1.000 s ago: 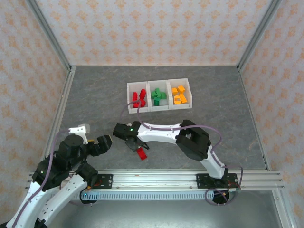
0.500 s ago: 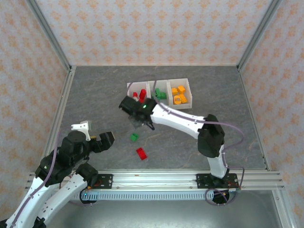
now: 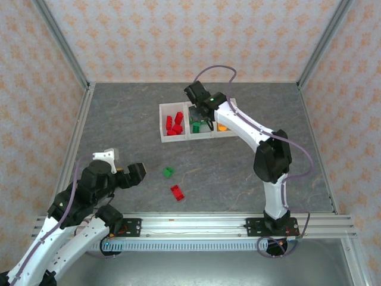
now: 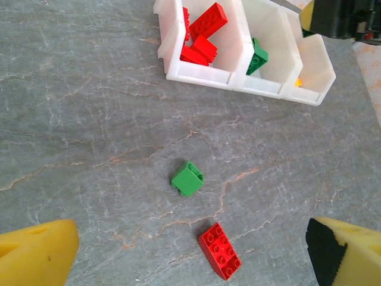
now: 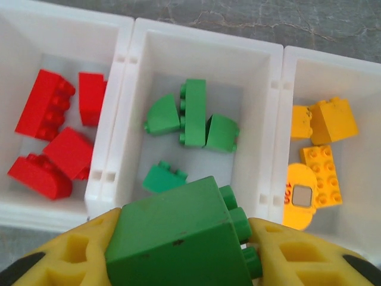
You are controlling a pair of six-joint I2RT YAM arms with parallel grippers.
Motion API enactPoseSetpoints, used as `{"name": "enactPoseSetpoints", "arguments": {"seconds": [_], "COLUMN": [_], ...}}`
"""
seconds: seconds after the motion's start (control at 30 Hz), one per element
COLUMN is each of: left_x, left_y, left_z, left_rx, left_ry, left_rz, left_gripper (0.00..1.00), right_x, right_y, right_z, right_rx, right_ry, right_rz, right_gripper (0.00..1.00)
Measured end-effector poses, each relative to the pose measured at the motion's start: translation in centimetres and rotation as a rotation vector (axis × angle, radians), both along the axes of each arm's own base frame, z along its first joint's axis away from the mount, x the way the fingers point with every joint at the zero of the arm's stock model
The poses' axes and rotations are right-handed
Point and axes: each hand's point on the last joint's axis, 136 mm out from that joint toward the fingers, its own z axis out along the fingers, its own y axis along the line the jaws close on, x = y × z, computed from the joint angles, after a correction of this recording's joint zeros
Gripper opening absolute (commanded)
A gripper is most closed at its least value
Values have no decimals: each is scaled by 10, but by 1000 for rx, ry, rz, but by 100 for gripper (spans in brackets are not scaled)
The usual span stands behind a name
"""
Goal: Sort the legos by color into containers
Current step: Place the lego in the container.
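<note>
The green lego would fall onto green legos from high above the middle bin's rim, so my right gripper should keep holding it until it is lower.
The containers [image 3: 178, 137] are three joined white bins at mid-table. My right gripper [image 3: 205, 116] hangs over the middle bin, shut on a green lego [image 5: 178, 238] held between its yellow fingers [image 5: 297, 256]. Below it, the left bin [image 5: 122, 119] holds red legos [image 5: 50, 137], the middle one green legos [image 5: 190, 119], the right one orange legos [image 5: 321, 149]. A loose green lego [image 3: 168, 172] [image 4: 188, 179] and a loose red lego [image 3: 177, 192] [image 4: 219, 250] lie on the table. My left gripper [image 3: 122, 165] [image 4: 190, 256] hovers wide open above them, holding nothing.
Patterned walls with metal frame posts [image 3: 77, 89] enclose the grey stone-look table [image 3: 119, 119]. The arms' mounting rail [image 3: 196, 223] runs along the near edge. My right arm [image 3: 262, 143] stretches from its base up to the bins.
My right gripper has travelled from near the loose legos up to the middle bin, carrying the green lego. The left gripper has shifted only slightly and stays open.
</note>
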Motion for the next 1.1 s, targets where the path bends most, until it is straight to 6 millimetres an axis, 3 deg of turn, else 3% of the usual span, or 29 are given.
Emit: {"name": "enactPoseSetpoints", "arguments": {"seconds": [0.2,0.4,0.57,0.8,1.1], "left_x": [3,6,9,12,13], "left_y": [-2,-4,-6,-9,-14], "left_z": [-4,-5,-8,-10,-9], "left_rx": [18,35,51,56,54], "left_ry": [19,19,35,42,29], "left_rz": [-5,-18,-23,-34,-65], "left_gripper": [99,99,99,99,99], "right_x": [30,37,41,28,5], "right_y": [4,1,5,-4,-16], "right_z": [-31,-53,-59,-70,-60], "right_rx": [23,23,27,11,23], "right_ry": [35,74,80,103,116], "right_rz": [-13,-21,-17,-19,-24], "right_gripper": [35,35,35,36,41]}}
